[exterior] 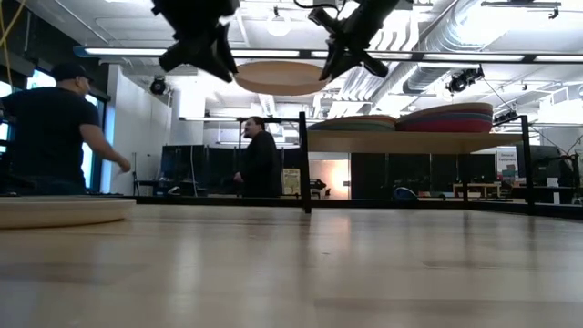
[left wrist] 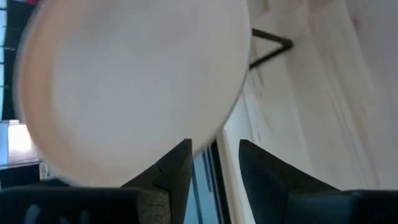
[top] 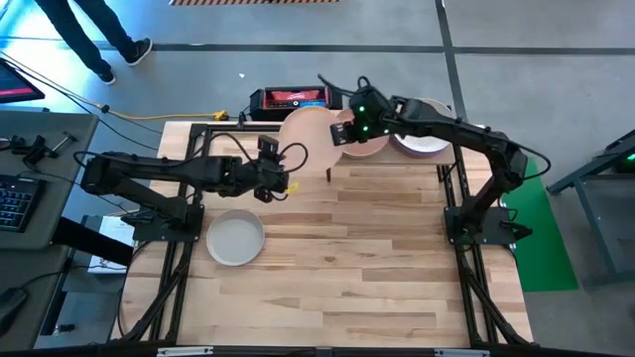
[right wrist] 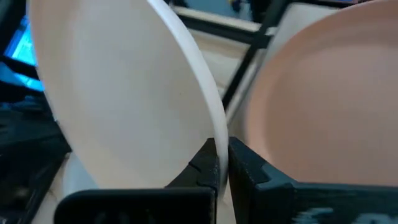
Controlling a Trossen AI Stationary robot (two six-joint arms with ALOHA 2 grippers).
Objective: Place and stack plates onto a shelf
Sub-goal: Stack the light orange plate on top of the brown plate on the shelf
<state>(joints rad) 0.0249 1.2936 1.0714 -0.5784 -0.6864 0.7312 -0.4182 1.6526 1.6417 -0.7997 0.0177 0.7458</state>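
The cream plate (top: 308,129) is in the air to the side of the salmon plate on the shelf, so the robot's right gripper will keep holding it. The gripper should first move about 16 cm across, over the salmon plate, and lower about 3 cm before it lets go.
A cream plate (top: 308,129) (exterior: 281,77) hangs in the air near the far edge, to the left of the shelf (exterior: 410,142) and higher than its load. My right gripper (top: 342,131) (right wrist: 222,144) is shut on that plate. My left gripper (top: 283,171) (left wrist: 214,146) is open, close by the plate's left edge (exterior: 239,78), and its fingers stand apart from it. Two stacks of plates (exterior: 355,123) (exterior: 455,118) rest on the shelf board; the nearer stack has a salmon plate (right wrist: 323,106) on top. A grey plate (top: 235,239) lies flat on the table. My right gripper pinches the cream plate's rim (right wrist: 214,124) on its right side between the two fingers, one on each face. The fingers reach in from the table's right. The plate is lifted clear and sits nearly level, sticking out leftward from the fingers.
The shelf's black posts (exterior: 303,164) (exterior: 526,164) stand on the table at the far side. A red and black box (top: 290,98) lies beyond the far edge. People stand in the room behind (exterior: 260,164). Bare wood spreads across the table's middle and near part (top: 347,268).
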